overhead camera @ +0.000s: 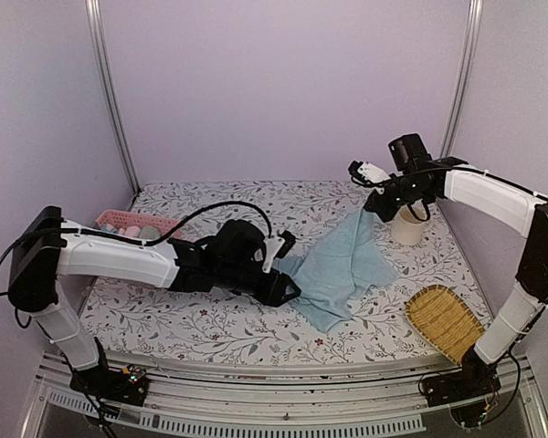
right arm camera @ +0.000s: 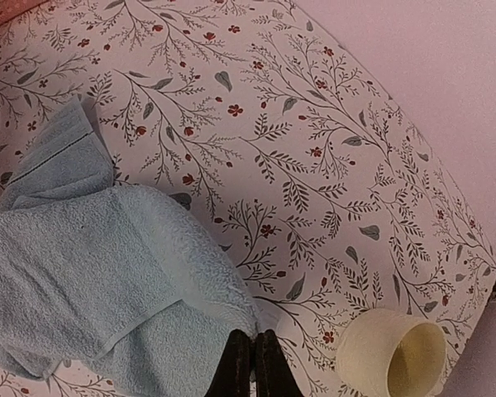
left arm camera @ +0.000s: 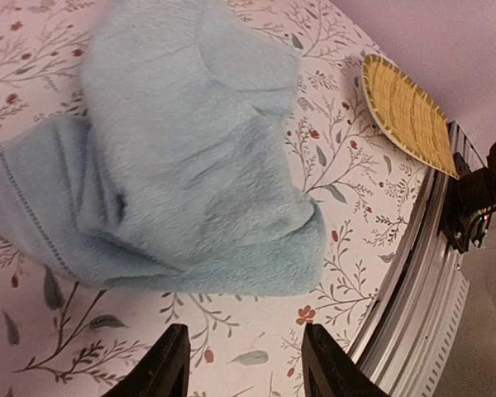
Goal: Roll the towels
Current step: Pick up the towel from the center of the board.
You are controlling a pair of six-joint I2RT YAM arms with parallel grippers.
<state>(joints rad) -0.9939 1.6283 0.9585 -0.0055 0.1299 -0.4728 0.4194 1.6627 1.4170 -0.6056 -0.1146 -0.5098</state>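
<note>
My left gripper grabs the towel's edge (overhead camera: 310, 316) (left arm camera: 245, 286) next, away from the corner my right gripper holds, to spread the towel for rolling.
A light blue towel (overhead camera: 342, 265) lies crumpled in the middle of the flowered table; it also shows in the left wrist view (left arm camera: 182, 157) and the right wrist view (right arm camera: 91, 273). My right gripper (overhead camera: 376, 206) is shut on the towel's far corner and holds it lifted above the table; its fingers (right arm camera: 252, 364) pinch the cloth. My left gripper (overhead camera: 290, 290) is open and empty, low at the towel's left edge; in its wrist view the fingertips (left arm camera: 172, 356) sit just short of the towel's near fold.
A cream cup (overhead camera: 406, 226) stands just right of my right gripper, also in the right wrist view (right arm camera: 393, 356). A woven bamboo tray (overhead camera: 445, 321) lies at the front right. A pink basket (overhead camera: 132, 222) holding rolled towels sits at the back left.
</note>
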